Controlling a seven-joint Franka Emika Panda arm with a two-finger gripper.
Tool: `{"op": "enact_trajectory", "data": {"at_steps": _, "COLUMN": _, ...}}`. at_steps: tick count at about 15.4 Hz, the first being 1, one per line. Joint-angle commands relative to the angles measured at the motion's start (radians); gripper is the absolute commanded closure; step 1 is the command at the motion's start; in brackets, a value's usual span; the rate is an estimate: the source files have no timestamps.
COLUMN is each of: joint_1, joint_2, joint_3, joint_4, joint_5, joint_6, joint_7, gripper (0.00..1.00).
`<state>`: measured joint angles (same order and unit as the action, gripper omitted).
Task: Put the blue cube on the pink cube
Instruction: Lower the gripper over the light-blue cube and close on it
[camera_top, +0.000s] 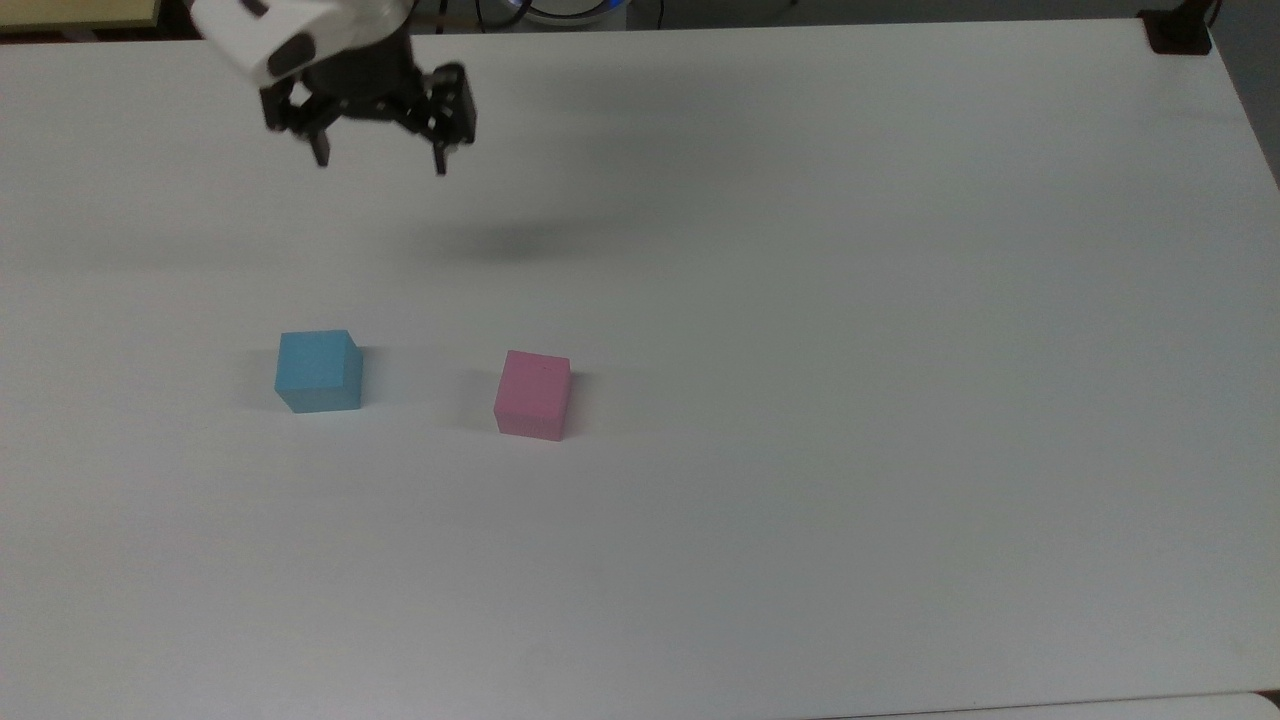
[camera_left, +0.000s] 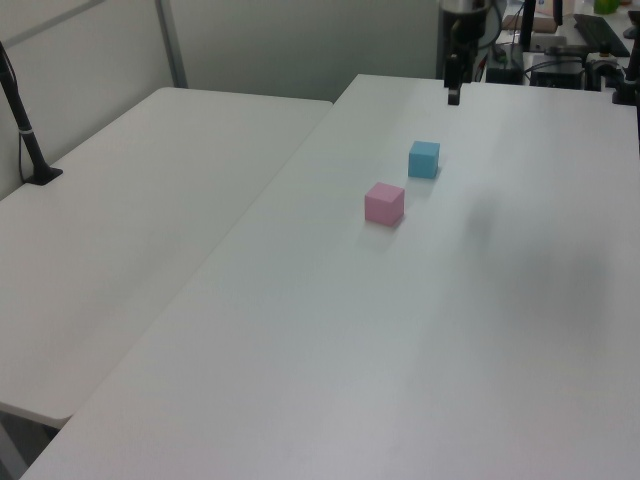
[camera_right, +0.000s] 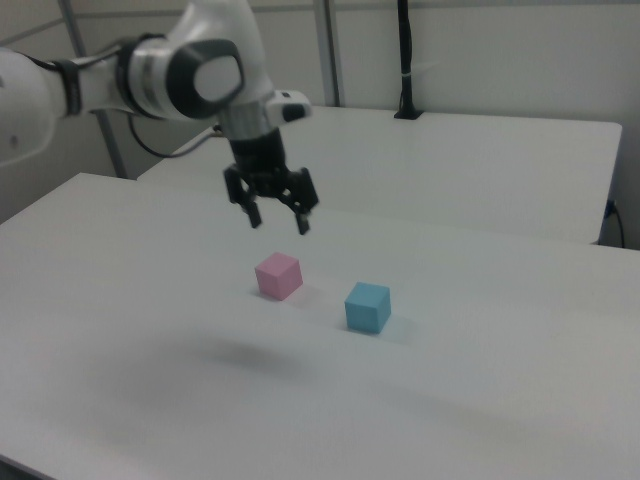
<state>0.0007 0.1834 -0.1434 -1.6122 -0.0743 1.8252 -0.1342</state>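
I should grab the blue cube by its opposite sides with my gripper next, so its bottom stays free to sit on the pink cube (camera_left: 384, 203).
The blue cube (camera_top: 318, 370) (camera_left: 424, 159) (camera_right: 367, 306) rests on the white table (camera_top: 800, 300), in the top view's left half. The pink cube (camera_top: 533, 394) (camera_left: 384, 203) (camera_right: 278, 275) sits on the table a short gap to the top view's right of it, not touching. My gripper (camera_top: 380, 165) (camera_right: 278, 222) (camera_left: 453, 95) hangs open in the air above the table, its black fingers pointing down with nothing between them. In the top view it is well above the blue cube's place in the picture, toward the far edge. Its shadow (camera_top: 510, 240) falls on the bare tabletop.
A second white table (camera_left: 130, 230) adjoins in the left view's left half, with a black post (camera_left: 25, 130) standing on it. A black clamp (camera_top: 1178, 35) sits at the top view's upper right corner. Cluttered equipment (camera_left: 570, 50) lies beyond the far edge.
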Motion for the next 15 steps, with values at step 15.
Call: {"op": "enact_trajectory", "data": {"at_steps": 15, "joint_1": -0.102, "joint_2": 0.380, "joint_3": -0.005, "joint_4": 0.052, "joint_5": 0.021, "joint_6": 0.445, "joint_7": -0.065, "gripper": 0.40}}
